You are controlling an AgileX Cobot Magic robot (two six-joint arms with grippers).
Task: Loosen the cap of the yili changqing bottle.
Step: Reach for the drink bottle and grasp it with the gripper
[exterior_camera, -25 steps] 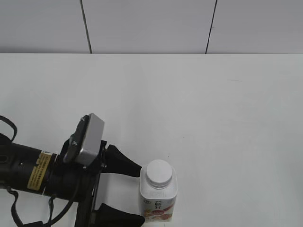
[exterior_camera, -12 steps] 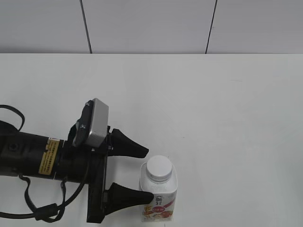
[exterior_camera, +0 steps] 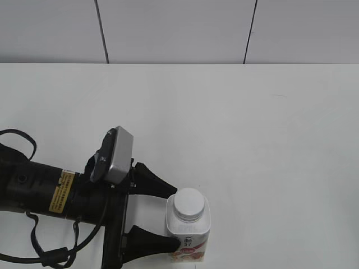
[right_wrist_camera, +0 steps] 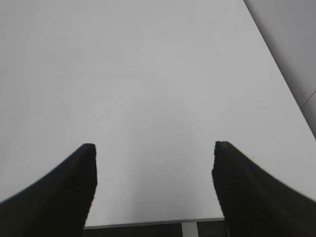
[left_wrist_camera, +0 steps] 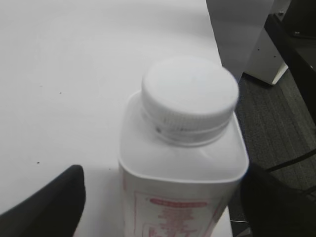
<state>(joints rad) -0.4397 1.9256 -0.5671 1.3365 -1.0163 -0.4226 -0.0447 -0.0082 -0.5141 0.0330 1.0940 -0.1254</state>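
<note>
The cap (exterior_camera: 189, 203) has to stay free to twist. My left gripper will next grab the yili changqing bottle by its body (exterior_camera: 188, 238).
The yili changqing bottle (exterior_camera: 189, 232) stands upright near the table's front edge, with the white ribbed cap (exterior_camera: 188, 203) on its neck. In the left wrist view the bottle (left_wrist_camera: 182, 163) and cap (left_wrist_camera: 190, 94) fill the middle, with red print on the label. My left gripper (exterior_camera: 171, 217) is open, with one black finger on each side of the bottle's body, below the cap. In the left wrist view (left_wrist_camera: 163, 202) a gap shows between the left finger and the bottle. My right gripper (right_wrist_camera: 154, 148) is open and empty over bare table; it is out of the exterior view.
The white table (exterior_camera: 252, 140) ends at a grey panelled wall (exterior_camera: 168, 28) at the back. The left wrist view shows the table's edge close to the bottle, with dark floor (left_wrist_camera: 291, 128) beyond. The right wrist view shows the table's front edge (right_wrist_camera: 148, 222).
My left gripper has advanced toward the bottle, and its fingers now straddle the bottle's body. The bottle has stayed in place.
</note>
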